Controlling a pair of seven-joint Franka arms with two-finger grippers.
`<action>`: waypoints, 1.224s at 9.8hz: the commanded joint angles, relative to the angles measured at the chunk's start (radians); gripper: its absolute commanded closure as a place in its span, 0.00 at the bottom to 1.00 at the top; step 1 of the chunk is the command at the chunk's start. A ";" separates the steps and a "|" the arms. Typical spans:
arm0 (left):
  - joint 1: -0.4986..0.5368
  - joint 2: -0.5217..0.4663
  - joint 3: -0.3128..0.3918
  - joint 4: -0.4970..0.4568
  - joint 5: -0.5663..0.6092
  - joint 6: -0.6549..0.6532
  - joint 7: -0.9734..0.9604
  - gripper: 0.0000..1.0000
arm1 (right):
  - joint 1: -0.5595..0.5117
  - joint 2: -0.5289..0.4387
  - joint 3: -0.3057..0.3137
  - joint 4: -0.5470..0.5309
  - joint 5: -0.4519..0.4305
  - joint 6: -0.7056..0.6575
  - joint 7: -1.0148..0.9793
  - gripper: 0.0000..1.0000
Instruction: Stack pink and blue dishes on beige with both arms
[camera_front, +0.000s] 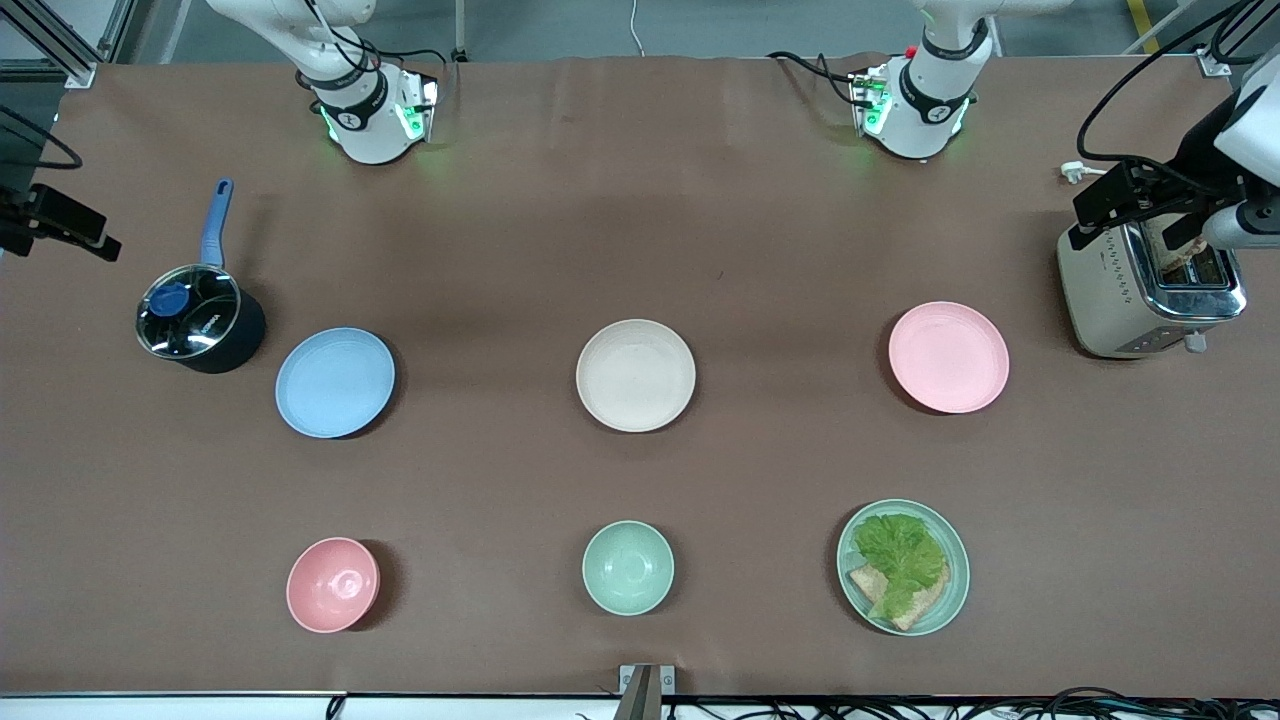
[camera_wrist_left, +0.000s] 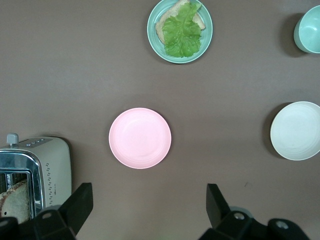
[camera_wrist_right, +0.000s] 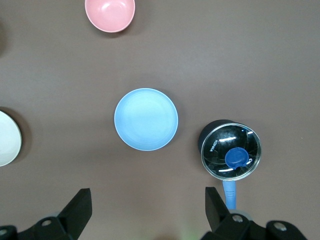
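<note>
I need to grab the blue plate (camera_front: 335, 382) by its rim with my right gripper next, to stack it on the beige plate.
The pale blue plate (camera_front: 335, 382) lies toward the right arm's end of the table, beside a lidded pot. The cream-beige plate (camera_front: 635, 375) sits mid-table. The pale pink plate (camera_front: 948, 357) lies toward the left arm's end, beside the toaster. All three are bare and apart from one another. My left gripper (camera_wrist_left: 148, 200) hangs open high over the bare table close to the pink plate (camera_wrist_left: 140, 138), holding nothing. My right gripper (camera_wrist_right: 147, 200) hangs open high over the bare table close to the blue plate (camera_wrist_right: 146, 119), also holding nothing.
Nearer the front camera stand a small pink bowl (camera_front: 332, 584), a mint-green bowl (camera_front: 627, 567) and a mint-green plate with lettuce and bread (camera_front: 903, 566). A blue-handled pot with a glass lid (camera_front: 197, 322) and a steel toaster (camera_front: 1150, 295) flank the plates.
</note>
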 joint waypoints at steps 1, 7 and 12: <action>0.009 0.017 0.019 -0.050 -0.014 0.039 0.015 0.00 | -0.053 0.033 0.002 -0.053 0.022 0.004 -0.067 0.00; 0.007 0.133 0.200 -0.354 -0.210 0.392 0.352 0.00 | -0.064 0.087 -0.106 -0.500 0.222 0.506 -0.332 0.00; 0.026 0.346 0.215 -0.498 -0.230 0.676 0.605 0.00 | -0.094 0.349 -0.107 -0.621 0.470 0.816 -0.683 0.00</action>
